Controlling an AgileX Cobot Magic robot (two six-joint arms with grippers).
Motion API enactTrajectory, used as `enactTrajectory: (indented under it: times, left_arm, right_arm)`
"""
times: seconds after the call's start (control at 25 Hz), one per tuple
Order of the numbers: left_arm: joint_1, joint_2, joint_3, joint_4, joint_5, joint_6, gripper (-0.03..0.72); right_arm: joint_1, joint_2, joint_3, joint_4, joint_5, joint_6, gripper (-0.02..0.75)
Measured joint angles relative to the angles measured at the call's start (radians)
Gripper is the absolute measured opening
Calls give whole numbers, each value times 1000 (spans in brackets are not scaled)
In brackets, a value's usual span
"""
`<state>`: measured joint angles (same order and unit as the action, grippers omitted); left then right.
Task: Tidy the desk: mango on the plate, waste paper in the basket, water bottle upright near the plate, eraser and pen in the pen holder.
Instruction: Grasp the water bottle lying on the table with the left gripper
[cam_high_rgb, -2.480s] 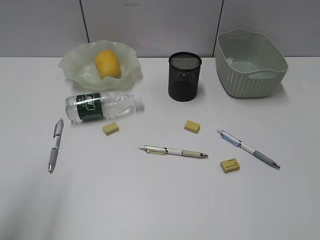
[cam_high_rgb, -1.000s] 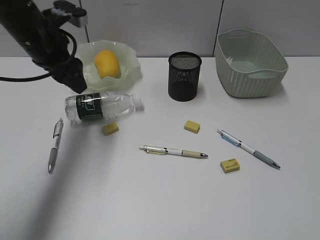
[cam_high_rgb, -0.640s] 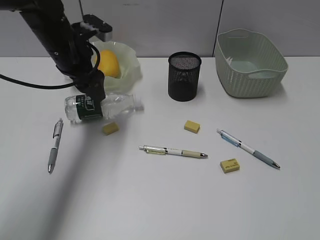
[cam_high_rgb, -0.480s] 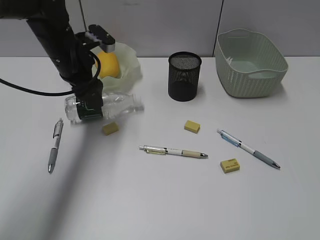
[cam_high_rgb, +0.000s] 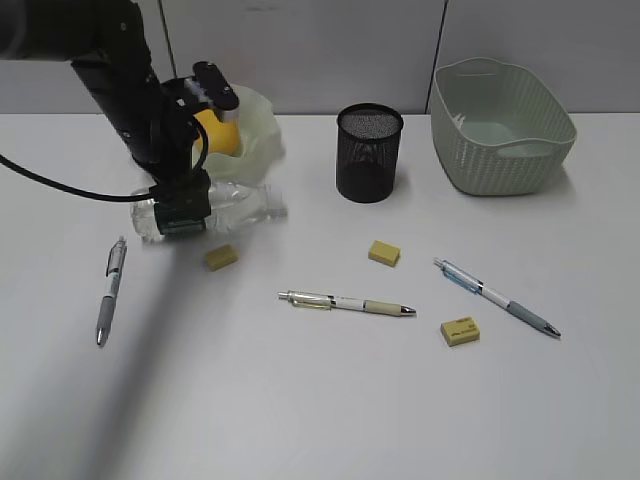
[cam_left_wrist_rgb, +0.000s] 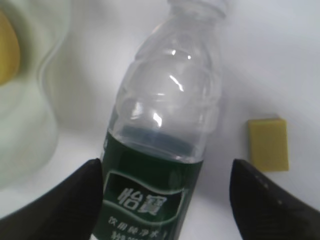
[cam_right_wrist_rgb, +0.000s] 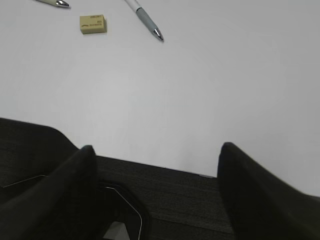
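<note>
My left gripper grabs the water bottle by the clear part just above its green label (cam_high_rgb: 180, 213) next, to stand it upright near the plate (cam_high_rgb: 262, 125).
The water bottle (cam_high_rgb: 240, 205) lies on its side on the desk (cam_high_rgb: 300, 400), in front of the plate (cam_high_rgb: 262, 125) that holds the mango (cam_high_rgb: 222, 132). My left gripper (cam_high_rgb: 181, 208) straddles the bottle's green label (cam_left_wrist_rgb: 150, 190), open, with a gap on the right side. Three erasers (cam_high_rgb: 222, 257) (cam_high_rgb: 384, 252) (cam_high_rgb: 459, 331) and three pens (cam_high_rgb: 110, 290) (cam_high_rgb: 345, 302) (cam_high_rgb: 495, 296) lie loose. The pen holder (cam_high_rgb: 369, 153) and the basket (cam_high_rgb: 500, 125) stand at the back. My right gripper (cam_right_wrist_rgb: 157, 150) is open and holds nothing. The waste paper is out of view.
In the left wrist view the plate's rim (cam_left_wrist_rgb: 30, 100) lies left of the bottle (cam_left_wrist_rgb: 170, 115) and one eraser (cam_left_wrist_rgb: 268, 144) to its right. The right gripper hangs over the desk's near edge (cam_right_wrist_rgb: 165, 167), with an eraser (cam_right_wrist_rgb: 93, 23) and a pen tip (cam_right_wrist_rgb: 145, 17) beyond.
The left arm came in from the upper left and dropped over the bottle, its jaws now on either side of the label. The bottle has not moved.
</note>
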<state>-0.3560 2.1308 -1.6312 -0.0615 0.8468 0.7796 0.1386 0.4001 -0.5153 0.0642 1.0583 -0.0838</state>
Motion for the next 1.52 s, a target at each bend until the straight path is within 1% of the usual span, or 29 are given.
enactTrajectory:
  times: [0.48, 1.0, 1.24, 1.4, 1.52]
  left_arm:
    - [-3, 76, -7, 12, -78, 37, 603]
    - [-4, 106, -7, -43, -128, 40, 596]
    - [-4, 107, -10, -49, -96, 17, 592]
    - [-4, 108, -45, -49, -30, -14, 592]
    - [-4, 127, -105, -49, 27, -41, 591]
  right_arm:
    - [0, 0, 0, 0, 0, 1, 585]
    - [0, 0, 0, 0, 0, 1, 585]
    - [0, 0, 0, 0, -1, 1, 585]
    - [0, 0, 0, 0, -1, 1, 585]
    - [0, 0, 0, 0, -1, 1, 585]
